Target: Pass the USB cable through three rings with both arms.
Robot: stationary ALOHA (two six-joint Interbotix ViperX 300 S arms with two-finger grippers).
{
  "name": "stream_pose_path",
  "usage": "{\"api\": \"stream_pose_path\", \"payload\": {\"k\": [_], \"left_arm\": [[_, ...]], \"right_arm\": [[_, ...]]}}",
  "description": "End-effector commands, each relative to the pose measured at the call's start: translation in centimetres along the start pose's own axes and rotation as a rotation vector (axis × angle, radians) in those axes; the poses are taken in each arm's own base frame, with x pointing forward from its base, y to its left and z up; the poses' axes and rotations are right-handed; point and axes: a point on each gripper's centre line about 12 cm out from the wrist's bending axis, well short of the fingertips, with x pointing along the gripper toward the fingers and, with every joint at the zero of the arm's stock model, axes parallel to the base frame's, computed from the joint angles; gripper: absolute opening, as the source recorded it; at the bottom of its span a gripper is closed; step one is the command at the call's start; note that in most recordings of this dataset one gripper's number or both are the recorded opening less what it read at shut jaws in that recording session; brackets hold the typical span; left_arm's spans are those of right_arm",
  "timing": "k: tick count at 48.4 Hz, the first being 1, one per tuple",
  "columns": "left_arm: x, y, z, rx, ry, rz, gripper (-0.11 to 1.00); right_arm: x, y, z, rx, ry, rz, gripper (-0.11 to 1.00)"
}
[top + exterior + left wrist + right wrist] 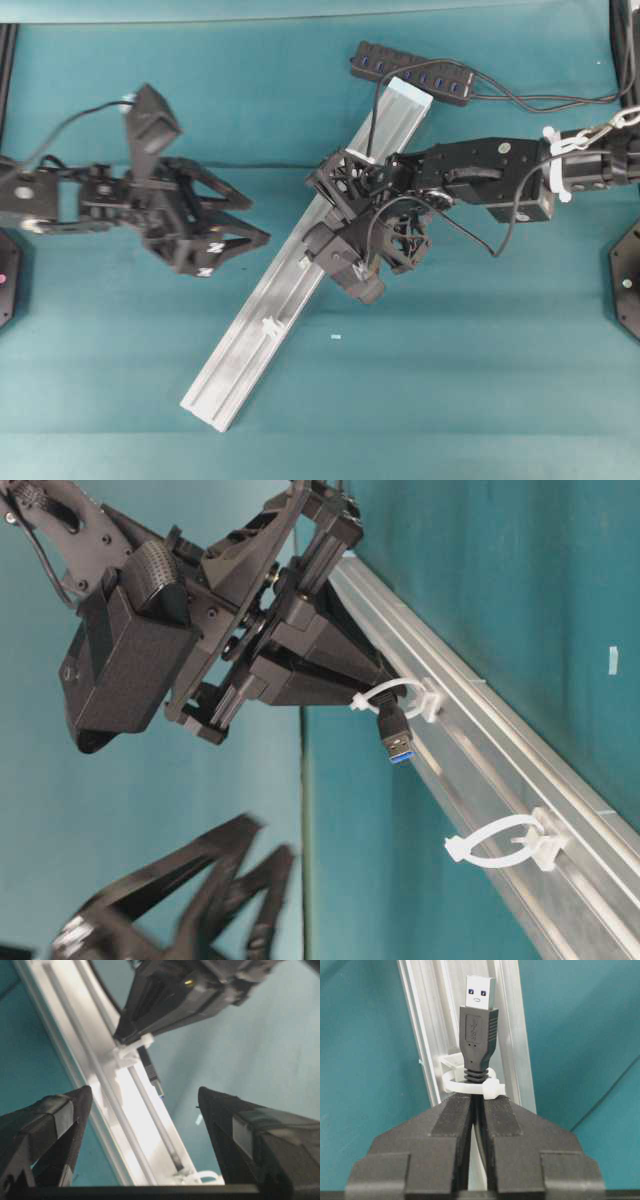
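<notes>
The left gripper grips the USB cable by its protruding black plug next, since the white ring and my right gripper crowd the cable behind the plug.
The USB cable's black plug with its metal tip pokes through a white ring on the silver rail. My right gripper is shut on the cable just behind that ring. From table level the plug hangs out of this ring, and a second ring sits empty further along. My left gripper stands open, facing the plug from a short way down the rail. Overhead, the left gripper is left of the rail and the right gripper is over it.
The black multi-port hub lies at the far end of the rail, and the cord runs from it to the right gripper. Loose arm wiring hangs under the right arm. Teal cloth covers the table.
</notes>
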Motion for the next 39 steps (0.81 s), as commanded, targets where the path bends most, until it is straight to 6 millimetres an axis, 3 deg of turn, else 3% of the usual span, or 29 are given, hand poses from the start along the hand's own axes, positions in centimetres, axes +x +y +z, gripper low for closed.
{"api": "stream_pose_path", "payload": {"k": [1,21,30,39], "left_arm": [[1.9,0.4,-1.2,-0.015,0.031,0.010,0.92],[5.9,-0.8,-1.8,-0.040,0.029,-0.034,0.91],[6.9,0.1,-3.1,-0.070,0.064,-0.005,0.91],[7.3,-0.1,-2.8,-0.078,0.035,-0.027,0.91]], "right_arm": [[-0.4,-0.5,0.3,0.013,-0.011,-0.018,0.06],[-0.3,-0.4,0.2,0.016,-0.010,-0.017,0.06],[-0.4,-0.4,0.2,0.016,-0.010,-0.017,0.06],[-0.4,-0.4,0.2,0.016,-0.010,-0.017,0.06]]}}
